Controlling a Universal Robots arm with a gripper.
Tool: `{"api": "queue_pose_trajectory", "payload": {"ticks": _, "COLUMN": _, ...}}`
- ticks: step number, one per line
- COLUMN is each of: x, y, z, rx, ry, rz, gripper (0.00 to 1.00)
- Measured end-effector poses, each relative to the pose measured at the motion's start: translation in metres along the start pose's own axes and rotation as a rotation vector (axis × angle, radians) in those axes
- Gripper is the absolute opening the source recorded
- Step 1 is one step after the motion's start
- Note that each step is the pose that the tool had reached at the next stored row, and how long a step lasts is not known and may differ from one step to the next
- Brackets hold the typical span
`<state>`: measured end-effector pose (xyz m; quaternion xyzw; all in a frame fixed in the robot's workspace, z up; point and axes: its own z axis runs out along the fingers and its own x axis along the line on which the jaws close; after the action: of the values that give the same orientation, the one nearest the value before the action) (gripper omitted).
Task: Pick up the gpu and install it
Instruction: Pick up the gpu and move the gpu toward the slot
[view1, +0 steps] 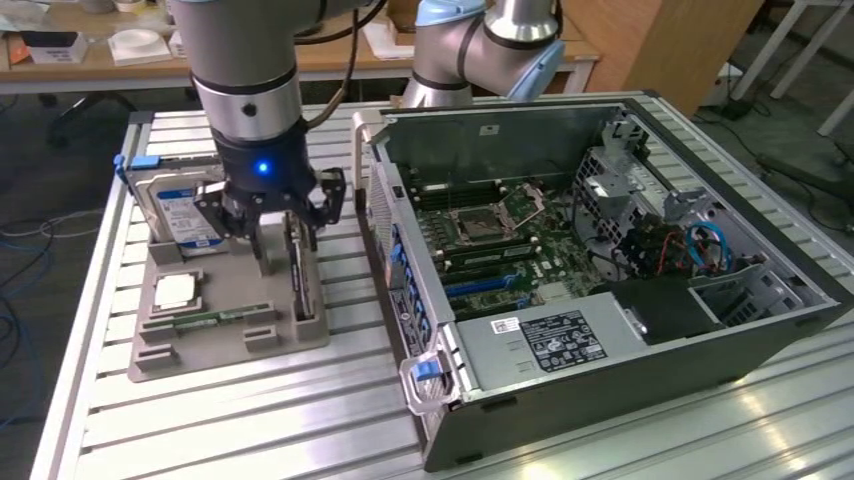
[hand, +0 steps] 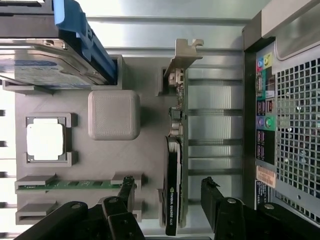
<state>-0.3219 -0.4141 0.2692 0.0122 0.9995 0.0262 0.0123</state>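
I need to grab the GPU (hand: 174, 155) next with my gripper across the flat sides of its black shroud (hand: 172, 200), because connectors stick out near the silver bracket.
The gpu (view1: 302, 282) stands on its long edge in a slot of the grey holder tray (view1: 230, 347), a thin dark card with a silver bracket (hand: 184, 56) at one end. In the wrist view the gpu (hand: 174, 155) appears edge-on. My gripper (view1: 283, 225) hangs straight over the card, open. One finger (hand: 127, 192) is on each side of the board, with a gap to the card on both sides. Nothing is gripped. The open computer case (view1: 603, 250) lies to the exterior view's right, its motherboard (view1: 501, 235) exposed.
The holder (hand: 114, 114) also carries a hard drive (view1: 180, 210) with a blue-white label, a processor chip (view1: 176, 290) and a green memory stick (view1: 214, 322). The case's rear panel (hand: 285, 125) stands close beside the card. A second arm's base (view1: 467, 50) is behind the case.
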Motion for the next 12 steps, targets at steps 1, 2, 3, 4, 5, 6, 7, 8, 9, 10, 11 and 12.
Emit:
{"api": "queue_pose_trajectory", "payload": {"ticks": 1, "x": 0.000, "y": -0.0001, "z": 0.0012, "rx": 0.0000, "ry": 0.0000, "rz": 0.001, "gripper": 0.65}}
{"api": "queue_pose_trajectory", "payload": {"ticks": 2, "x": -0.001, "y": -0.0002, "z": 0.0022, "rx": 0.0001, "ry": 0.0000, "rz": 0.001, "gripper": 0.65}}
{"api": "queue_pose_trajectory", "payload": {"ticks": 3, "x": -0.002, "y": -0.0002, "z": 0.0031, "rx": 0.0001, "ry": 0.0000, "rz": 0.001, "gripper": 0.65}}
{"api": "queue_pose_trajectory", "payload": {"ticks": 4, "x": -0.004, "y": -0.0001, "z": 0.0042, "rx": 0.0001, "ry": -0.0001, "rz": 0.002, "gripper": 0.65}}
{"api": "queue_pose_trajectory", "payload": {"ticks": 5, "x": -0.005, "y": -0.0002, "z": 0.0053, "rx": 0.0000, "ry": -0.0002, "rz": 0.002, "gripper": 0.65}}
{"api": "queue_pose_trajectory", "payload": {"ticks": 6, "x": -0.006, "y": -0.0002, "z": 0.0064, "rx": -0.0001, "ry": -0.0003, "rz": 0.003, "gripper": 0.65}}
{"api": "queue_pose_trajectory", "payload": {"ticks": 7, "x": -0.006, "y": -0.0003, "z": 0.0079, "rx": 0.0000, "ry": -0.0002, "rz": 0.003, "gripper": 0.65}}
{"api": "queue_pose_trajectory", "payload": {"ticks": 8, "x": -0.006, "y": -0.0001, "z": 0.0099, "rx": 0.0001, "ry": -0.0002, "rz": 0.003, "gripper": 0.65}}
{"api": "queue_pose_trajectory", "payload": {"ticks": 9, "x": -0.006, "y": 0.0006, "z": 0.0118, "rx": 0.0000, "ry": -0.0003, "rz": 0.003, "gripper": 0.65}}
{"api": "queue_pose_trajectory", "payload": {"ticks": 10, "x": -0.006, "y": 0.0014, "z": 0.0136, "rx": 0.0001, "ry": -0.0003, "rz": 0.003, "gripper": 0.65}}
{"api": "queue_pose_trajectory", "payload": {"ticks": 11, "x": -0.006, "y": 0.0024, "z": 0.0154, "rx": 0.0001, "ry": -0.0002, "rz": 0.003, "gripper": 0.65}}
{"api": "queue_pose_trajectory", "payload": {"ticks": 12, "x": -0.005, "y": 0.0041, "z": 0.0171, "rx": 0.0002, "ry": -0.0001, "rz": 0.003, "gripper": 0.65}}
